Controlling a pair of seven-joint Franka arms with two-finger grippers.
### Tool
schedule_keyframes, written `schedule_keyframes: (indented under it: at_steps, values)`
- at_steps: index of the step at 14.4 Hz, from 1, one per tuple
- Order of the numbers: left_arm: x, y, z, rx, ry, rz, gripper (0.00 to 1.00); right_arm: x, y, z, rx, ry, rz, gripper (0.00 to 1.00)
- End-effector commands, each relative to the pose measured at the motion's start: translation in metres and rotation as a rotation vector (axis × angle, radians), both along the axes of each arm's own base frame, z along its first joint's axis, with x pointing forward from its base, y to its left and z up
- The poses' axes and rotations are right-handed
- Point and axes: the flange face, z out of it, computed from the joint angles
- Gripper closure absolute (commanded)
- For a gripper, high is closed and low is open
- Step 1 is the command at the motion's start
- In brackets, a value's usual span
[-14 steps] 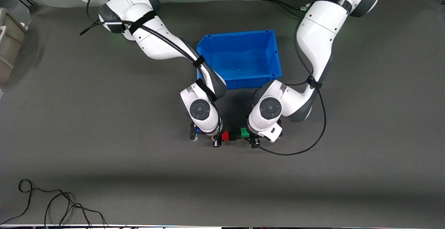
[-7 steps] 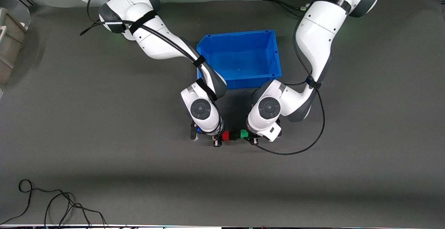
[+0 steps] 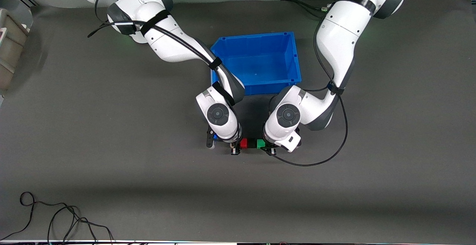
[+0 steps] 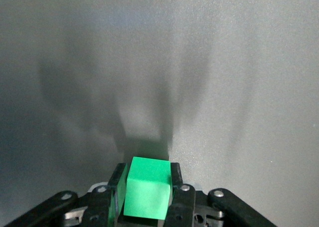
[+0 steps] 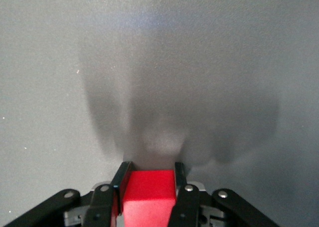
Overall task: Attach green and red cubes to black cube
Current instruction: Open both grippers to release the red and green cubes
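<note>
I should open my right gripper, because the red cube [image 3: 243,143] stands level against the black cube's side [image 3: 252,143] in the front view.
My right gripper [image 3: 237,147] is shut on the red cube [image 3: 243,143], which fills the gap between its fingers in the right wrist view [image 5: 148,197]. My left gripper [image 3: 267,147] is shut on the green cube [image 3: 260,143], also seen in the left wrist view [image 4: 147,193]. Both grippers hang low over the mat, nearer the front camera than the blue bin. The black cube [image 3: 252,143] sits in the narrow gap between the red and green cubes, in line with them. Whether the cubes touch it I cannot tell. It is out of both wrist views.
The blue bin [image 3: 295,57] stands open in the middle of the table, farther from the front camera than the cubes. A loose black cable [image 3: 55,219] lies near the front edge at the right arm's end. A grey mat covers the table.
The right gripper has carried the red cube toward the green one, and the left gripper has shifted slightly. The gap between the two coloured cubes has narrowed around the black cube.
</note>
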Motion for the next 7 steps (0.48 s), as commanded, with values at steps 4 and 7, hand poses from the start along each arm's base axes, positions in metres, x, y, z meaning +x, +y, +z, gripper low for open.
schedule_keyframes:
  at_steps: [4,7]
  values:
    - [0.0009,-0.0061,0.0007,0.005,-0.01,-0.007,0.0,0.0,0.0061,-0.0004,-0.016,-0.012,-0.013,1.0]
    - [0.002,-0.0054,0.0025,-0.001,-0.01,-0.003,0.0,0.0008,0.0053,-0.0002,-0.015,-0.013,-0.014,1.0]
